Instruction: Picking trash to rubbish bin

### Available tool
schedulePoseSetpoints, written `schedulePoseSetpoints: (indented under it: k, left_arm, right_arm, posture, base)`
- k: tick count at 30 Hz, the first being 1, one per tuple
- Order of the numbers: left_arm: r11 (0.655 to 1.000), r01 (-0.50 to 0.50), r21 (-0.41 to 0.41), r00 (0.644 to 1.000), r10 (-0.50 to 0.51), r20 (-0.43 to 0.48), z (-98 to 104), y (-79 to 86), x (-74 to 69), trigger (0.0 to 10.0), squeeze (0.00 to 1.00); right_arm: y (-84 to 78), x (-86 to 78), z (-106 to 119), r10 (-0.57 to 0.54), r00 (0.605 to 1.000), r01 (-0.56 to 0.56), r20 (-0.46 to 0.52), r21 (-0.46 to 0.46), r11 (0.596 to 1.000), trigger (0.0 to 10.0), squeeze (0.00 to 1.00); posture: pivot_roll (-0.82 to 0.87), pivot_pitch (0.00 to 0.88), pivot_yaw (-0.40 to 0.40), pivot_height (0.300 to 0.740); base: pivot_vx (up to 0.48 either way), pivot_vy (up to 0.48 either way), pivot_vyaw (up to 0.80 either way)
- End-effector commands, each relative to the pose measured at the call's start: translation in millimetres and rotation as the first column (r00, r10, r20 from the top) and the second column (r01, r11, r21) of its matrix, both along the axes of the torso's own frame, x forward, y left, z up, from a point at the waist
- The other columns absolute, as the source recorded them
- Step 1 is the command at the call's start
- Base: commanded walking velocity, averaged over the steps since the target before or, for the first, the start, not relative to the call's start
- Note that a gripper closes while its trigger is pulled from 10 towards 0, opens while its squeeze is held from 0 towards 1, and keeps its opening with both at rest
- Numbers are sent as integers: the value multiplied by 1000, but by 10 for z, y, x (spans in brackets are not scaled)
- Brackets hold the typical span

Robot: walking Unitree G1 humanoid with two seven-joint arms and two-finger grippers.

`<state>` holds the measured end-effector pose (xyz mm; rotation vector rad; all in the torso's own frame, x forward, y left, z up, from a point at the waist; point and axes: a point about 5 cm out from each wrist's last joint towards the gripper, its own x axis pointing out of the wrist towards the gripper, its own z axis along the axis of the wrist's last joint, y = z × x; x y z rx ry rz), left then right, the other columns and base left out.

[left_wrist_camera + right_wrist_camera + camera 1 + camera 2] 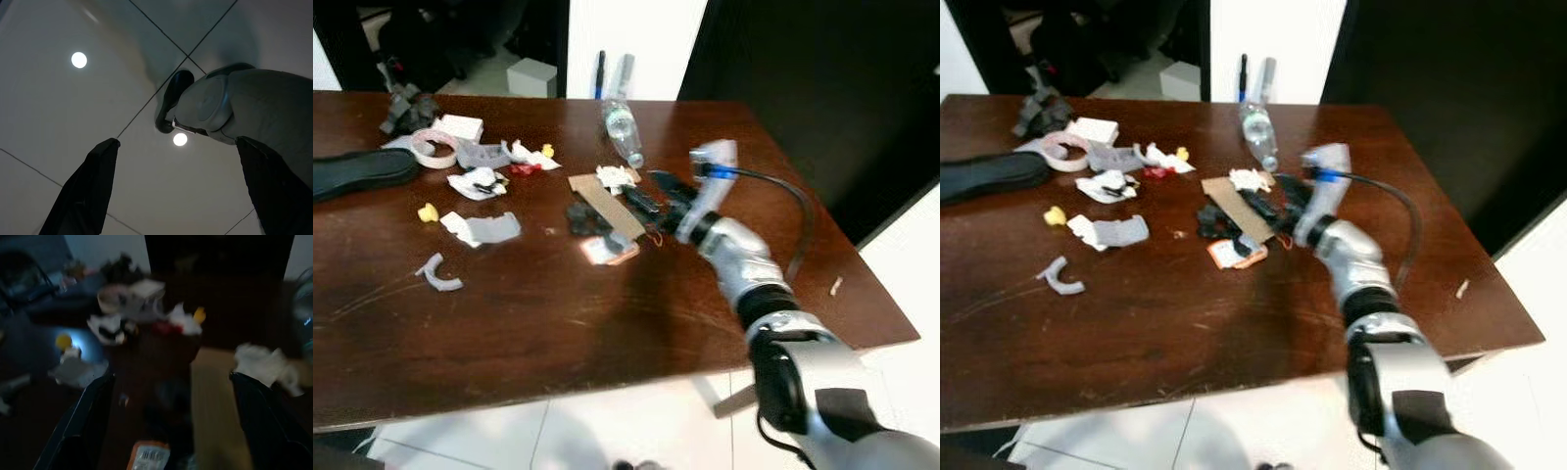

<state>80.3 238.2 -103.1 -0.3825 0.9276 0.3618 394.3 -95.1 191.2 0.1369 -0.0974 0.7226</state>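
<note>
The brown cardboard strip (605, 204) has an end beside the orange-and-white wrapper. My right gripper needs to grip it by that end next, to clear this trash into the bin.
Trash lies scattered over a dark wooden table (529, 323). My right gripper (653, 193) reaches over the table's middle, open, with nothing between its fingers. Just in front of it lie a brown cardboard strip (605, 204), a black crumpled piece (582, 217) and an orange-and-white wrapper (609, 252). In the right wrist view the gripper (171, 379) has the cardboard strip (215, 401) and the wrapper (146, 458) between its spread fingers. A white crumpled paper (615, 176) and a clear plastic bottle (623, 132) lie just beyond. My left gripper (177, 142) hangs open over the tiled floor.
Further left lie a white-grey plastic scrap (481, 228), a yellow bit (429, 211), a grey curved piece (438, 274), a tape roll (435, 147), a white box (460, 125) and a black case (357, 174). A small pale scrap (836, 285) sits near the right edge.
</note>
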Motion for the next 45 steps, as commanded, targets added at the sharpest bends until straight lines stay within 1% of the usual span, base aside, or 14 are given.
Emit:
schedulePoseSetpoints:
  k: [1, 11, 16, 18, 19, 22, 33, 36, 37, 38, 41, 42, 44, 45]
  left_arm:
    - [999, -18, -27, 1000, 18, 6, -25, -81, -56, 10000, 0]
    - [995, -76, 59, 989, 68, 132, 91, 142, -44, 10000, 0]
    - [972, -182, 150, 972, 155, 178, 190, 425, -238, 10000, 0]
    - [919, -311, 243, 939, 256, 231, 329, 732, -449, 10000, 0]
    - [919, -311, 243, 939, 256, 231, 329, 732, -449, 10000, 0]
    - [833, -421, 358, 904, 353, 241, 483, 1019, -798, 10000, 0]
    - [723, -526, 447, 845, 504, 179, 557, 1065, -1397, 10000, 0]
    - [648, -577, 496, 801, 568, 190, 665, 1166, -1620, 10000, 0]
    - [616, -598, 512, 782, 591, 201, 709, 1206, -1687, 10000, 0]
    - [579, -619, 531, 760, 611, 220, 765, 1249, -1756, 10000, 0]
    - [531, -643, 551, 734, 632, 248, 836, 1298, -1834, 10000, 0]
    - [475, -664, 578, 708, 648, 281, 942, 1375, -1933, 10000, 0]
    - [475, -664, 578, 708, 648, 281, 942, 1375, -1933, 10000, 0]
    - [414, -682, 603, 681, 661, 316, 1063, 1465, -2032, 10000, 0]
  right_arm:
    - [5, -13, -98, -13, 999, 12, -32, -38, 999, 10000, 0]
    - [116, -27, -171, -43, 998, 39, -40, -92, 995, 10000, 0]
    - [78, 19, -74, -85, 994, 88, -63, 40, 995, 10000, 0]
    - [12, 50, -51, -139, 987, 144, -80, 67, 987, 10000, 0]
    - [12, 50, -51, -139, 987, 144, -80, 67, 987, 10000, 0]
    - [17, 55, -50, -163, 984, 166, -71, 45, 985, 10000, 0]
    - [244, 6, -69, -109, 994, 109, 9, -83, 991, 10000, 0]
    - [289, 4, -83, -119, 993, 121, 24, -137, 983, 10000, 0]
    - [288, 8, -85, -133, 991, 135, 28, -151, 979, 5804, 0]
    - [282, 12, -85, -143, 989, 145, 29, -154, 977, 0, 0]
    - [275, 15, -81, -148, 988, 151, 32, -155, 976, 0, 0]
    - [263, 20, -73, -154, 987, 157, 36, -157, 975, 0, 0]
    - [263, 20, -73, -154, 987, 157, 36, -157, 975, 0, 0]
    - [252, 24, -66, -157, 987, 162, 42, -160, 974, 0, 0]
  posture:
    - [253, 237, -139, 740]
    - [306, 330, -168, 740]
    - [332, 352, -177, 740]
    - [354, 369, -185, 740]
    - [354, 369, -185, 740]
    - [380, 384, -191, 740]
    - [419, 393, -199, 740]
    - [429, 388, -202, 740]
    - [436, 384, -202, 740]
    - [436, 384, -202, 740]
    - [436, 384, -202, 740]
    - [441, 377, -203, 740]
    - [441, 377, -203, 740]
    - [446, 372, -204, 740]
  base:
    - [0, 0, 0]
    - [0, 0, 0]
    - [0, 0, 0]
    - [0, 0, 0]
    - [0, 0, 0]
    - [0, 0, 0]
    - [0, 0, 0]
    - [0, 0, 0]
    - [0, 0, 0]
    - [0, 0, 0]
    - [0, 0, 0]
    - [0, 0, 0]
    - [0, 0, 0]
    - [0, 0, 0]
